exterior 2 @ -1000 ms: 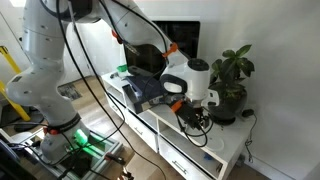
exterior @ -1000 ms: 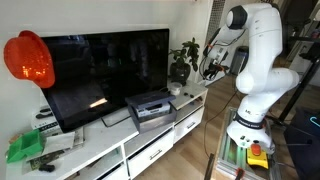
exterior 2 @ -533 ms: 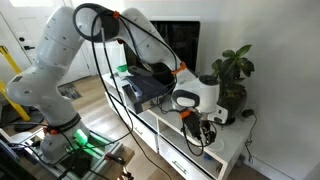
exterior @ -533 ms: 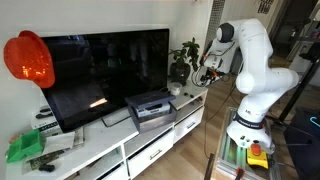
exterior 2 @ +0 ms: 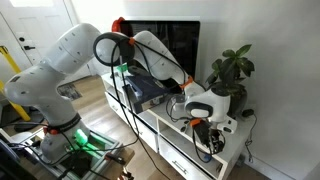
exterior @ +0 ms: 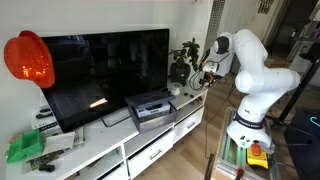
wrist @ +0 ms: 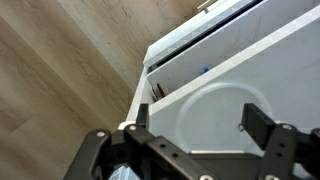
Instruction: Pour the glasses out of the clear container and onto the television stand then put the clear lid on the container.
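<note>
My gripper should hold the clear lid next by the lid's rim nearest my fingers, so the rest of the lid stays free to cover the container.
The television stand is a long white cabinet, seen in both exterior views. A small whitish tub, apparently the clear container, stands beside the plant pot. My gripper hangs low over the stand's end by the plant. In the wrist view the gripper is open, its dark fingers spread above a faint round see-through disc, seemingly the clear lid, lying flat on the white top. I cannot make out the glasses.
A black television and a grey-black box device sit mid-stand. A dark plant pot stands close behind the gripper. A drawer below the top is slightly ajar. Wood floor lies past the stand's end.
The arm has folded down and forward, bringing the gripper lower toward the stand's end next to the plant. The jaws stay spread.
</note>
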Motion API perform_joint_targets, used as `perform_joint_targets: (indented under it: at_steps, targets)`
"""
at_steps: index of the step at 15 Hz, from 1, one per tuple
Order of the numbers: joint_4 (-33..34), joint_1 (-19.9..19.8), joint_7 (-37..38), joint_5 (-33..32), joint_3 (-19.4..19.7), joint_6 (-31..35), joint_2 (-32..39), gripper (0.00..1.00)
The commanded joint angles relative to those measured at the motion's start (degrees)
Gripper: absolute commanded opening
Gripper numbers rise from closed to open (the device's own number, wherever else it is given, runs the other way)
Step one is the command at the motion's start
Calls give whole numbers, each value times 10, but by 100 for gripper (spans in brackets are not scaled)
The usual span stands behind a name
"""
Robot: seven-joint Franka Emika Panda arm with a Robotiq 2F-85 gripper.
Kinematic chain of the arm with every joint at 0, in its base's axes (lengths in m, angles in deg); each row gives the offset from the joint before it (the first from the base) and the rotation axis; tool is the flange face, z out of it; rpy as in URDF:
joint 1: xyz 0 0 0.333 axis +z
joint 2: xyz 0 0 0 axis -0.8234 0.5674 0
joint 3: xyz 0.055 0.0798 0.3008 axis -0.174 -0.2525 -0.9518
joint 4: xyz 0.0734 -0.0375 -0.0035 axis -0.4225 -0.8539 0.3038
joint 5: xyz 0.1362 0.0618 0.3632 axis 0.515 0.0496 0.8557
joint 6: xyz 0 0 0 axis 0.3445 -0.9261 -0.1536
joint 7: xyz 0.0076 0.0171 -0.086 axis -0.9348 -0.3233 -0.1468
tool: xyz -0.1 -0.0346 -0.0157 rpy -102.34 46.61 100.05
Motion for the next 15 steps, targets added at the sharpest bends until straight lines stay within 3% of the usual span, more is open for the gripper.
perform_joint_targets:
  at_steps: [1, 3, 8, 10, 11, 13, 15]
  targets:
    - [90, -29, 30, -32, -20, -47, 54, 68]
    - [114, -36, 34, -36, -28, -60, 68, 54]
    - [162, -45, 32, -36, -48, -70, 103, 78]
    - [174, -41, 37, -41, -45, -68, 116, 69]
    - [179, -39, 43, -44, -42, -67, 122, 45]
    - [187, -35, 59, -51, -36, -73, 129, 41]
    - [184, -32, 75, -60, -30, -75, 124, 27]
